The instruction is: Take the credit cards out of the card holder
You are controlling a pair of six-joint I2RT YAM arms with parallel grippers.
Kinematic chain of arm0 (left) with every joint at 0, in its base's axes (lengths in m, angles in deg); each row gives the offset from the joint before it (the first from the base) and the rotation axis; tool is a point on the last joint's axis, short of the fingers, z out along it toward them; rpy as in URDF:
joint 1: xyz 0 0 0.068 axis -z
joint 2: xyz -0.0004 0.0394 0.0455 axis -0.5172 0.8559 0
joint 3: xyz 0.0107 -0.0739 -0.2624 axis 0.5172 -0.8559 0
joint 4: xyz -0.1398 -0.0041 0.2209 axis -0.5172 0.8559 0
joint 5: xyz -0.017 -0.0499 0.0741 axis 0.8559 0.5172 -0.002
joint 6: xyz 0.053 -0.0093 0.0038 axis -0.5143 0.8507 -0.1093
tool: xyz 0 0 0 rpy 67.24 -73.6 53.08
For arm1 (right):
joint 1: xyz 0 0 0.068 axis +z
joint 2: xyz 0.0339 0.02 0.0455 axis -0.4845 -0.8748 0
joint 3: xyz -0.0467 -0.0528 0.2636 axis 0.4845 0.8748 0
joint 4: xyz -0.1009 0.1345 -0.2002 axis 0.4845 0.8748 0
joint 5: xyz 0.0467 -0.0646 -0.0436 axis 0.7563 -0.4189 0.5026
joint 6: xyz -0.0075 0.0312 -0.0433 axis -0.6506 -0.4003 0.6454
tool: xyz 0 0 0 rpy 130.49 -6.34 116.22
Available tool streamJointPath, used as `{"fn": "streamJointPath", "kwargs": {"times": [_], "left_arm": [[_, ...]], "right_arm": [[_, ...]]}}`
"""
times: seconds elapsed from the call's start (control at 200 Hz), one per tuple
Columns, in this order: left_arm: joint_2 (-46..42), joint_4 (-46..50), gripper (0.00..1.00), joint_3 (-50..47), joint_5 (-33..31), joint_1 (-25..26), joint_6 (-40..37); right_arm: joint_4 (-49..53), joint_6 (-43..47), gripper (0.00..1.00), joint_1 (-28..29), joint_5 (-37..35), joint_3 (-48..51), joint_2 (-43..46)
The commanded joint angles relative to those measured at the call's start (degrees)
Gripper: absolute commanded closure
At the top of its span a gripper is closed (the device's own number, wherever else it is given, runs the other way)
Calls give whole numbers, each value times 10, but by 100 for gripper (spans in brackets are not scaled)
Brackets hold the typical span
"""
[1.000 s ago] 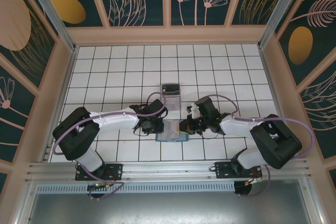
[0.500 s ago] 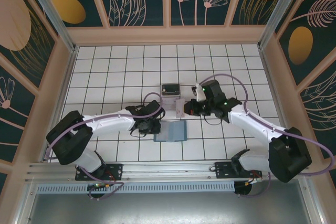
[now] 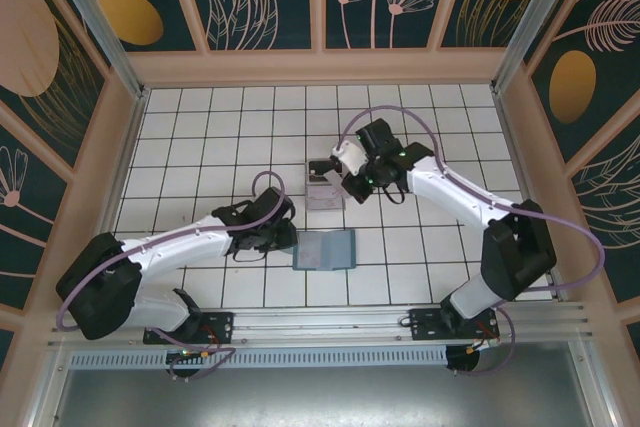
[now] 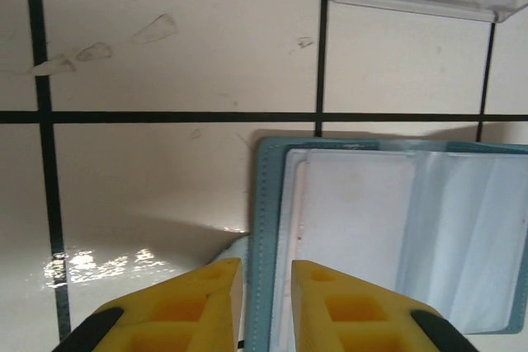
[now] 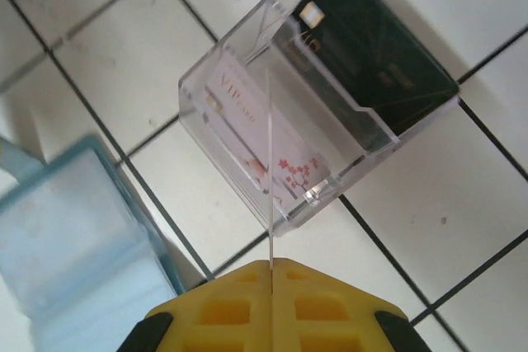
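Note:
I should lower my right gripper about 5 cm and move it about 2 cm outward, lining up the pale credit card (image 5: 269, 204) with its section of the box, before I open my right gripper to let go. The card is above the clear box and is turned crooked to its section.
The teal card holder (image 3: 326, 250) lies open and flat on the tiles, its clear inner sleeves (image 4: 363, 237) facing up. My right gripper (image 3: 347, 185) is shut on a pale credit card (image 5: 269, 204), which I see edge-on as a thin line above the clear plastic box (image 5: 313, 96). Inside that box lie a dark card (image 5: 371, 47) and a pale card with red blossoms (image 5: 256, 133). My left gripper (image 4: 266, 274) hovers at the holder's left edge (image 4: 264, 204), jaws a narrow gap apart and holding nothing. In the top view the left gripper (image 3: 283, 237) sits just left of the holder.
The clear box (image 3: 325, 182) stands one tile beyond the card holder. White tiled floor (image 3: 220, 137) extends to the left and back. Wooden walls (image 3: 320, 67) enclose the table. Part of the holder (image 5: 74, 245) shows blurred at the lower left of the right wrist view.
My right gripper has carried the pale card from the card holder away to above the clear box. My left gripper has drawn back leftward off the holder.

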Motion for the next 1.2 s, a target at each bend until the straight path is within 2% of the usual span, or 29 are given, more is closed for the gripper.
{"fn": "streamJointPath", "kwargs": {"times": [0.0,0.18,0.315,0.686,1.101,1.191], "left_arm": [[-12,-23,77,-18,7,-9,9],[-20,-28,76,-28,8,-15,4],[-28,-32,76,-37,8,-20,5],[-34,-40,76,-52,16,-30,-6],[-36,-49,76,-67,22,-35,-7],[-37,-49,76,-67,23,-35,-6]], "right_arm": [[68,191,100,19,-62,-37,-26],[128,273,100,25,-77,-118,-89],[159,303,100,36,-90,-170,-134],[223,318,100,61,-115,-280,-241],[239,321,100,62,-114,-305,-276],[226,317,83,63,-116,-307,-269]]}}
